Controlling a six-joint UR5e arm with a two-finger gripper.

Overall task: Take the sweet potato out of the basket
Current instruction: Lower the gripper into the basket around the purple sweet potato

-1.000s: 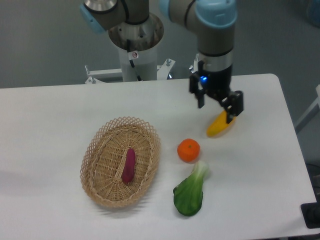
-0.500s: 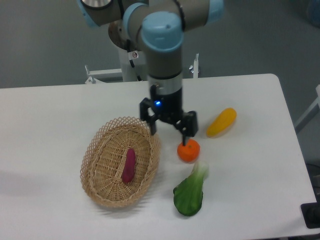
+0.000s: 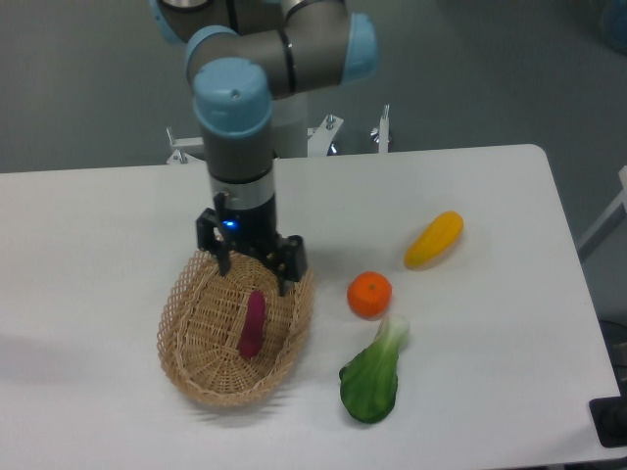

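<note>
My gripper grabs the purple sweet potato by its narrower end (image 3: 257,302) next, to get it out of the wicker basket (image 3: 196,367).
A slim purple sweet potato (image 3: 253,324) lies lengthwise in the middle of the oval wicker basket (image 3: 196,367) at the lower left of the table. My gripper (image 3: 254,270) hangs over the basket's far end, just above the tuber's upper tip. Its two black fingers (image 3: 291,266) stand apart, open, with nothing between them. The wrist hides part of the basket's far rim.
To the right of the basket sit a round orange fruit (image 3: 369,295) and a green bok choy (image 3: 374,379). A yellow tapered vegetable (image 3: 434,239) lies farther right. The arm's base column stands behind the table's far edge.
The gripper has swept left across the table, from beside the yellow vegetable, past the orange fruit, to above the basket. It stayed open. The produce has not moved.
</note>
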